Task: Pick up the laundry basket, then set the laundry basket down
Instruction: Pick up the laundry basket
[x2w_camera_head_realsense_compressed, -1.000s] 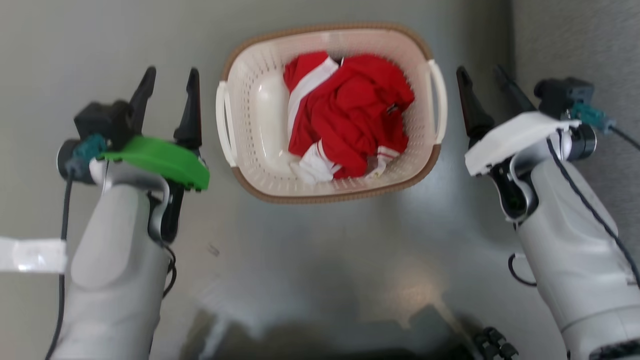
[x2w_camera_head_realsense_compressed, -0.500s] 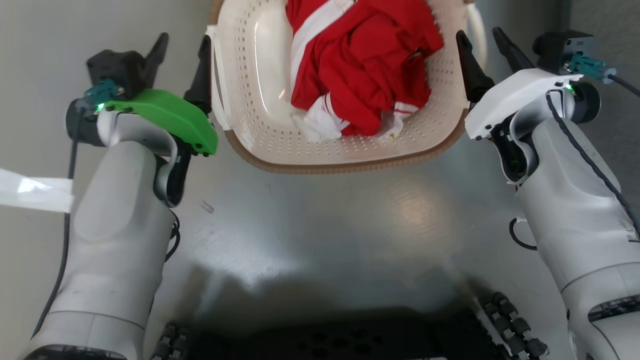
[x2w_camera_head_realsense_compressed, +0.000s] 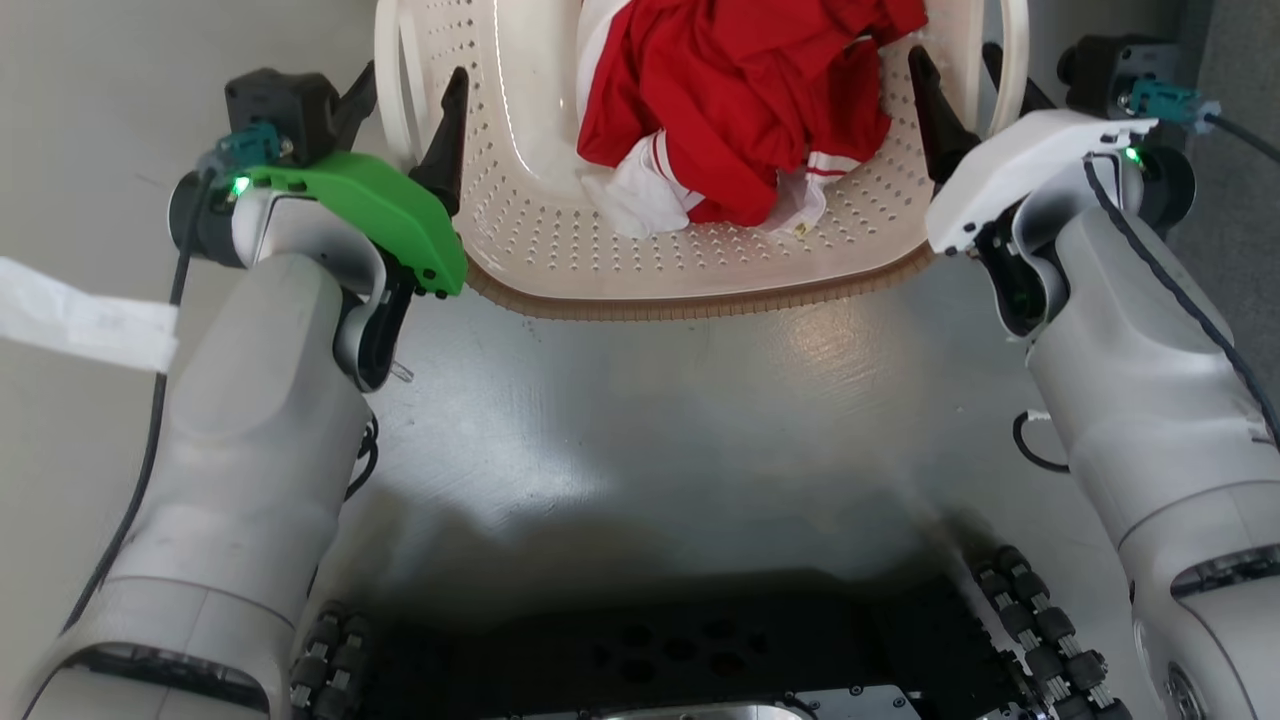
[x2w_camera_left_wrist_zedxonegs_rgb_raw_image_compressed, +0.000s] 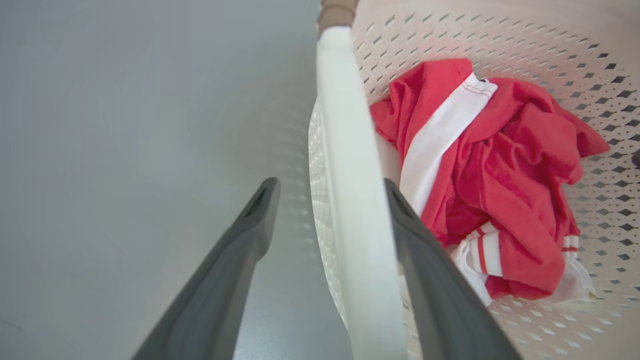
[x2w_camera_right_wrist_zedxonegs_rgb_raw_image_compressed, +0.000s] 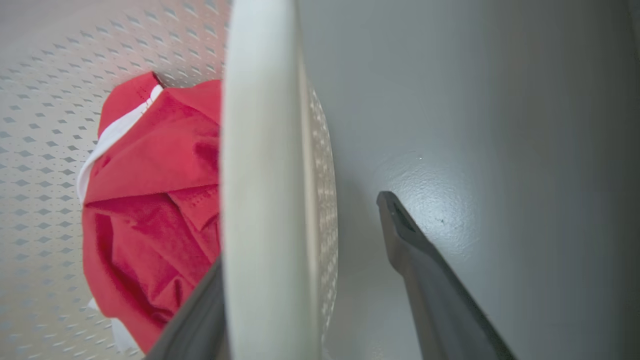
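Note:
My right gripper grabs the white loop handle of the laundry basket (x2w_camera_head_realsense_compressed: 700, 285) next, to lift the basket and then set it down.
The laundry basket (x2w_camera_head_realsense_compressed: 700, 285), cream-white and perforated with a brown rim, sits on the grey floor at the top of the head view, with red-and-white clothes (x2w_camera_head_realsense_compressed: 740, 110) inside. My left gripper (x2w_camera_head_realsense_compressed: 405, 110) is open and straddles the basket's left white loop handle (x2w_camera_head_realsense_compressed: 388, 70); one finger is outside and one inside the basket. In the left wrist view the handle (x2w_camera_left_wrist_zedxonegs_rgb_raw_image_compressed: 345, 175) runs between the fingers of the left gripper (x2w_camera_left_wrist_zedxonegs_rgb_raw_image_compressed: 332, 195). My right gripper (x2w_camera_head_realsense_compressed: 965, 95) is open astride the right handle (x2w_camera_head_realsense_compressed: 1008, 60). In the right wrist view that handle (x2w_camera_right_wrist_zedxonegs_rgb_raw_image_compressed: 265, 175) hides the inner fingertip of the right gripper (x2w_camera_right_wrist_zedxonegs_rgb_raw_image_compressed: 300, 225).
A white strip of tape (x2w_camera_head_realsense_compressed: 85, 320) is attached to my left arm's cable at the left. My dark wheeled base (x2w_camera_head_realsense_compressed: 680, 660) takes up the bottom of the head view. A grey fabric sofa (x2w_camera_head_realsense_compressed: 1235, 230) borders the right edge.
The head camera has dropped closer, so the basket looks bigger and higher. Both grippers came inward from beside the basket and now each has a handle between its open fingers.

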